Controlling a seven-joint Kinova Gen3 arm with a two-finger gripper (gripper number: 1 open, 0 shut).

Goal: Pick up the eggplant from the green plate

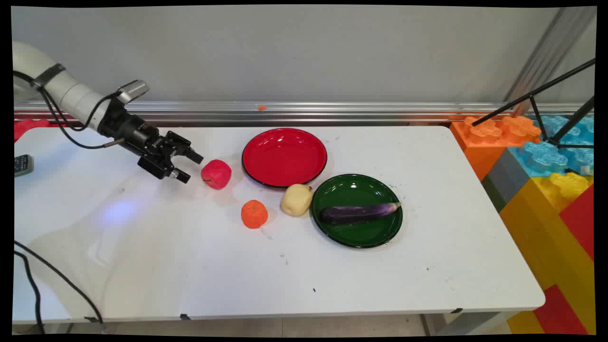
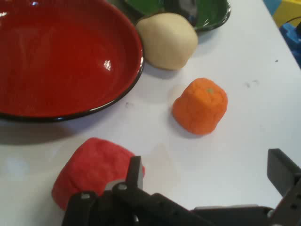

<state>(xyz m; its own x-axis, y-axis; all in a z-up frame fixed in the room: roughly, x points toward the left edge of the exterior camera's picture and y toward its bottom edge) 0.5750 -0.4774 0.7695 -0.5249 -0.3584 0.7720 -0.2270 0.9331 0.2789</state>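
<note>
The gripper grabs the long purple eggplant by its thick end (image 1: 330,214) next, to lift the eggplant out of the green plate.
My black gripper (image 1: 190,166) hangs low over the table's left part, open, with nothing between its fingers. Just to its right lies a red apple-like fruit (image 1: 216,174), a short gap from the fingertips. In the hand view the red fruit (image 2: 91,172) sits beside the left finger (image 2: 135,172), partly behind it, and the right finger (image 2: 282,169) stands far off at the frame's right. An orange fruit (image 1: 254,213) (image 2: 201,105) and a pale yellow fruit (image 1: 296,200) (image 2: 168,40) lie further on.
An empty red plate (image 1: 284,156) (image 2: 61,61) lies right of the red fruit. A green plate (image 1: 357,185) beyond it holds a purple eggplant (image 1: 358,213). Big coloured blocks (image 1: 546,180) stand off the table's right end. A dark device (image 1: 23,165) lies at the left edge.
</note>
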